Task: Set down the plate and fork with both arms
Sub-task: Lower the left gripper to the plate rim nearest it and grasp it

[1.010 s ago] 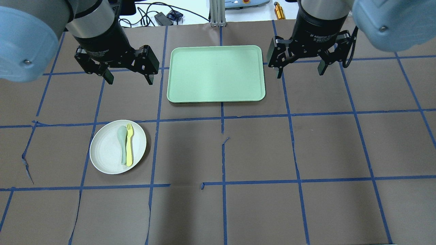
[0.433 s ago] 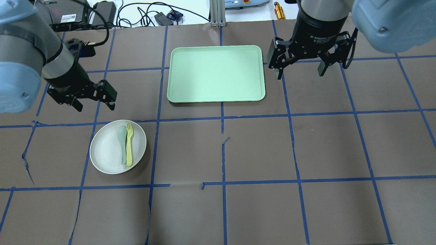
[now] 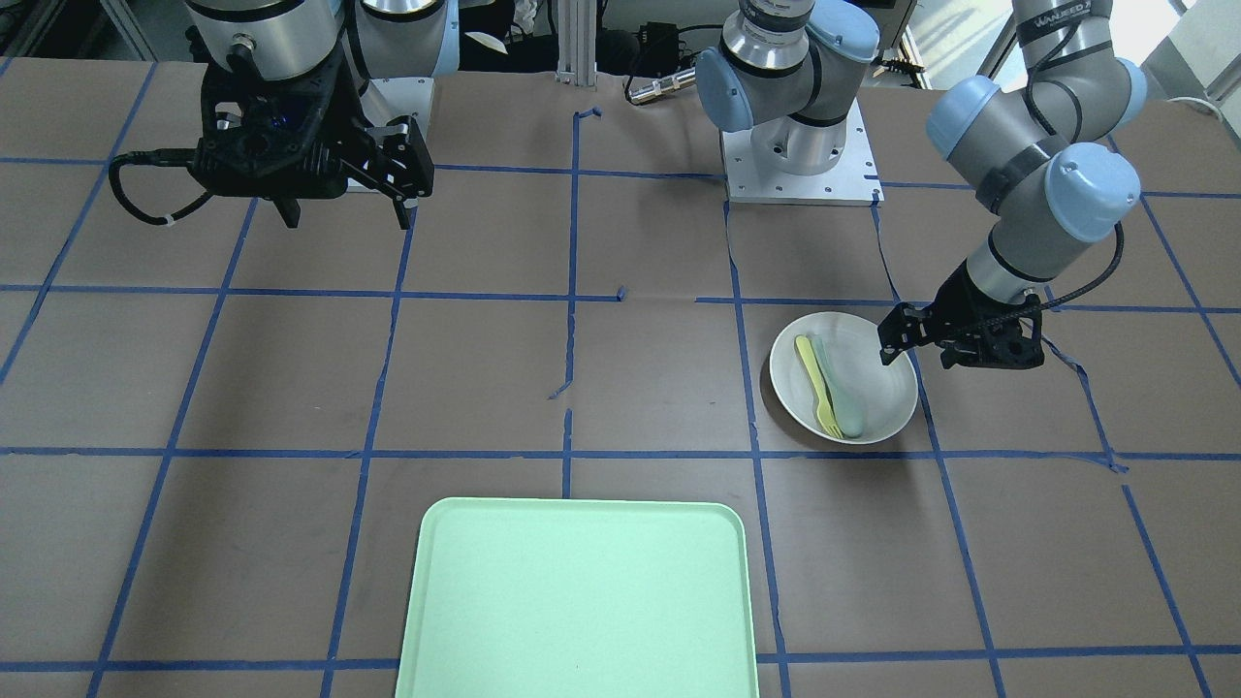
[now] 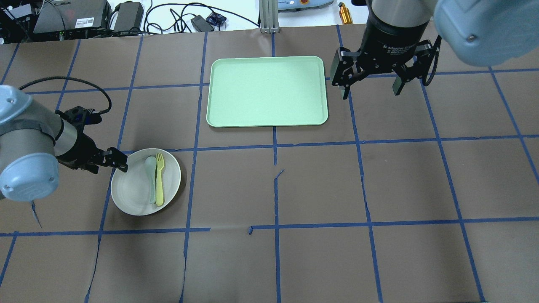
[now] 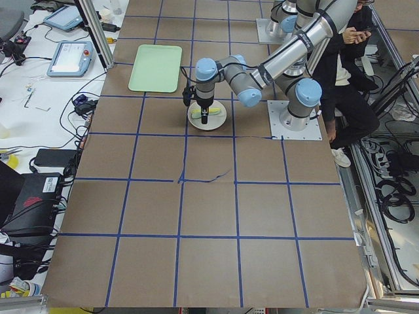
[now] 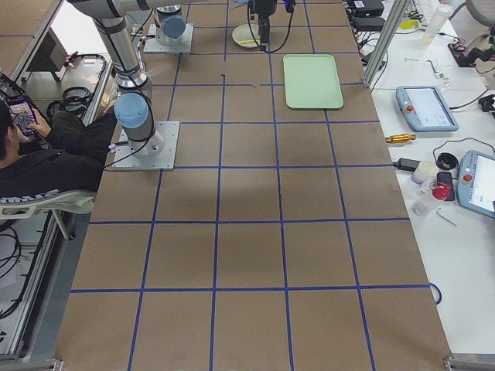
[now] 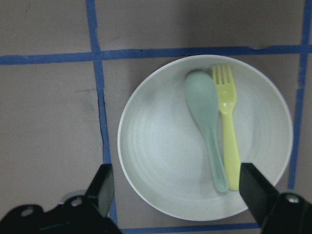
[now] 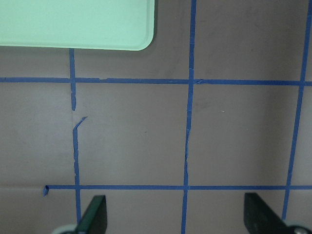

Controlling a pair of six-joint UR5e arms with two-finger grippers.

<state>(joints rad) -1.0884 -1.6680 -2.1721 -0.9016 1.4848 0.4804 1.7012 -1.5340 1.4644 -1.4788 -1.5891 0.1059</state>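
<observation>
I should grab the plate by its rim with my left gripper next. Then I will put the plate with its fork into the mint-green tray.
The off-white plate lies on the table's left part, with the yellow fork on it beside a pale grey-green spoon. My left gripper is open and empty, low at the plate's left rim, with one fingertip over the rim. In the left wrist view the plate and fork lie just ahead of the open gripper. In the front view the left gripper hangs at the plate. My right gripper is open and empty, high up, right of the tray.
The rectangular mint-green tray lies at the table's far middle, with nothing on it; its corner shows in the right wrist view. Brown paper with blue tape lines covers the table. Cables and devices lie beyond the far edge.
My left arm has swung from beside the tray's left down and toward me to the plate's left rim. The right arm has hardly moved. Plate, fork and spoon are unmoved.
</observation>
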